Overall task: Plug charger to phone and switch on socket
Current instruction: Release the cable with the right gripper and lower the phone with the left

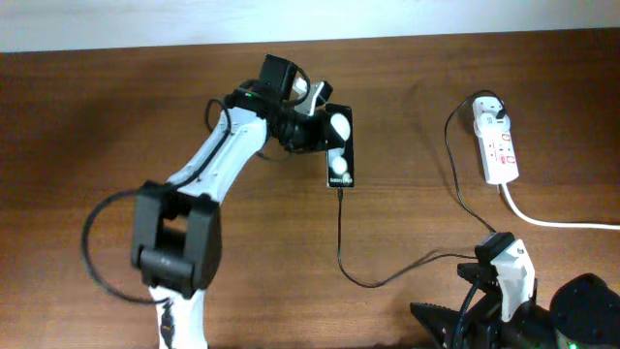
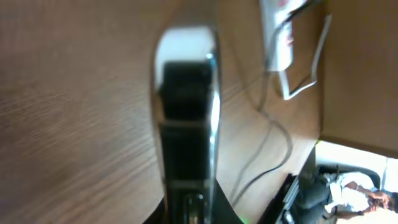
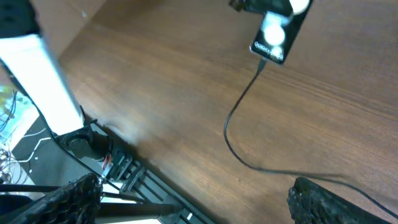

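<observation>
My fingers and the phone are high above the wood, so it's too early to let go. My left gripper should keep holding the black phone (image 1: 340,147) (image 2: 186,118) and lower it about 11 cm first, until its lower edge is down at the tabletop.
The black phone (image 1: 340,147) with two white circles is held high above the wooden table. My left gripper (image 1: 312,124) is shut on its far end. In the left wrist view the phone (image 2: 186,118) stands edge-on between the jaws (image 2: 189,208). The thin black charger cable (image 1: 341,233) meets the phone's near end and runs right to the black adapter (image 1: 492,119) in the white socket strip (image 1: 499,150). My right gripper (image 1: 455,325) is wide open and empty at the front edge (image 3: 199,199). The phone (image 3: 277,34) and cable (image 3: 236,121) also show in the right wrist view.
The strip's thick white cord (image 1: 557,223) runs off to the right. The strip (image 2: 277,31) and cable (image 2: 268,140) show in the left wrist view. The table's front edge and a metal frame (image 3: 118,165) lie below my right gripper.
</observation>
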{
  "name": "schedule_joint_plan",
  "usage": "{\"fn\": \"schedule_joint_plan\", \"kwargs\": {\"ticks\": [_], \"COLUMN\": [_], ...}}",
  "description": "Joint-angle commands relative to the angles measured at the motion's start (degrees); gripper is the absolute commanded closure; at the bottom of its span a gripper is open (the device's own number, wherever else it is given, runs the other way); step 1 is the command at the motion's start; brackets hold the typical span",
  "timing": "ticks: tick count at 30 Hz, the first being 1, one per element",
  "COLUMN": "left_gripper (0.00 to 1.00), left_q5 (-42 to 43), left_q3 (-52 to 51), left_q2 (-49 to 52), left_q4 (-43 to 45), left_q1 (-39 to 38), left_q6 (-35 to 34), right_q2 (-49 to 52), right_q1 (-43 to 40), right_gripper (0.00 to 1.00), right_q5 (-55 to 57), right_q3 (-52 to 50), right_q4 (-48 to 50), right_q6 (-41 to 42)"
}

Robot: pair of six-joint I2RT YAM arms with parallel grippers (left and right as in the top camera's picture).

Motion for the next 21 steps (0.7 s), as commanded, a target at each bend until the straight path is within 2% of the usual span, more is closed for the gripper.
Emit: {"fn": "schedule_joint_plan", "kwargs": {"ticks": [1, 9, 10, 13, 14, 19, 21], "left_gripper": [1.0, 0.98, 0.98, 0.96, 0.92, 0.91, 0.86], "left_q5": [3.82, 1.62, 1.6, -2.89, -2.86, -2.86, -2.86], "left_q3": [1.73, 1.53, 1.46, 0.96, 0.96, 0.72, -0.76], "left_q2": [6.64, 9.94, 9.94, 9.99, 9.99, 10.38, 10.8], "left_q4": [-0.66, -0.68, -0.76, -1.09, -1.11, -1.38, -1.31], "left_q1": [0.11, 0.2, 0.2, 0.2, 0.2, -0.02, -0.17], "left_q6": [3.91, 3.82, 3.13, -6.14, -6.1, -6.27, -8.31], "right_q2": [-0.09, -0.09, -0.09, -0.09, -0.09, -0.09, -0.09], "right_q1": [-0.31, -0.31, -0.31, -0.31, -0.31, -0.31, -0.31], "right_gripper": [0.01, 0.01, 0.01, 0.01, 0.01, 0.01, 0.01], "right_q5": [0.66, 0.66, 0.66, 0.66, 0.66, 0.68, 0.66], "right_q3": [0.13, 0.13, 0.13, 0.13, 0.13, 0.13, 0.13], "right_q4": [0.07, 0.07, 0.07, 0.07, 0.09, 0.07, 0.07], "right_q6": [0.07, 0.07, 0.07, 0.07, 0.07, 0.07, 0.07]}}
